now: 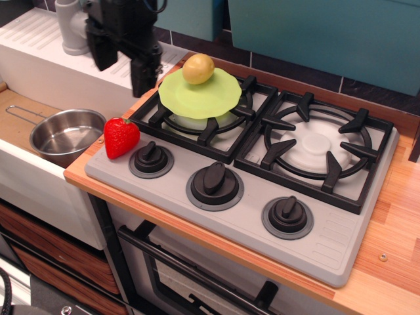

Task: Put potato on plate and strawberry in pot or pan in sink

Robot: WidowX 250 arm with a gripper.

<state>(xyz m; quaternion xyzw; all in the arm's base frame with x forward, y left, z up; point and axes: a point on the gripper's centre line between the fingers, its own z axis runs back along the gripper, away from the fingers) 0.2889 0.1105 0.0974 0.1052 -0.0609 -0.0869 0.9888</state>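
I should next grab the strawberry by its plump red body [121, 137] with my gripper, to put the strawberry in the pot [65, 135] in the sink.
The yellowish potato [198, 69] rests on the far part of the lime-green plate [200, 95], which lies on the left burner grate. The red strawberry [121, 136] stands on the stove's front left corner, next to a knob. The shiny steel pot [65, 135] sits in the sink [16, 105] at the left, empty, with its wire handle pointing back left. My black gripper [123, 65] hangs open and empty above the drainboard edge, left of the plate and behind the strawberry.
A ribbed white drainboard [79, 65] and grey faucet [71, 26] stand at the back left. The grey stove [262, 170] has two burner grates and three black knobs [214, 180] along its front. Wooden counter [394, 223] lies at the right.
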